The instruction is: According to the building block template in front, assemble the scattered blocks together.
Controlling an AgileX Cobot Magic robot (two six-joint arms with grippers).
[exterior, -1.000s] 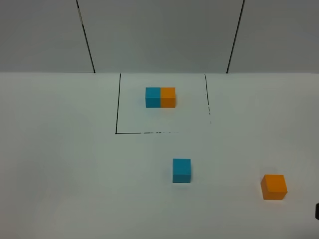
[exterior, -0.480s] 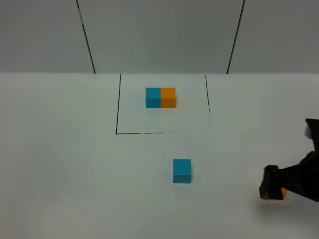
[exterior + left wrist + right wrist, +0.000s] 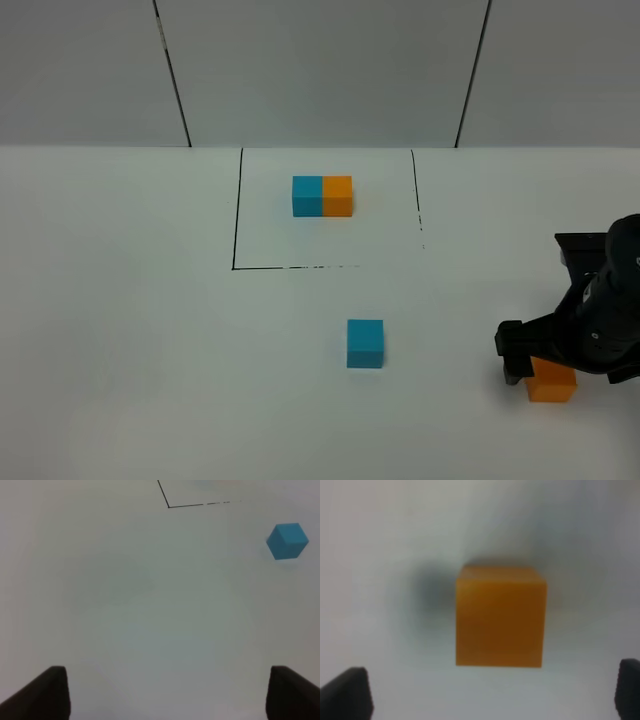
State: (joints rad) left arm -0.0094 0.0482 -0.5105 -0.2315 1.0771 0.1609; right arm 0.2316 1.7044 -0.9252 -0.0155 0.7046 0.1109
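Note:
I should grab the loose orange cube by its opposite sides next with my right gripper. Then it can be joined beside the loose blue cube like the template.
The template, a blue and an orange cube joined with blue on the left, sits inside a black-lined rectangle at the back. The loose sky-blue cube stands alone on the white table and also shows in the left wrist view. The loose orange cube lies at the front right, partly covered by my right arm. My right gripper is open and hovers over it. In the right wrist view the orange cube lies just ahead of the spread right gripper, untouched. My left gripper is open and empty, out of the exterior view.
The black outline marks a rectangle around the template; its corner shows in the left wrist view. The white table meets a grey panelled wall at the back.
My right arm has come in from the right edge and now hangs over the orange cube, covering part of it. The cubes and the template have not moved.

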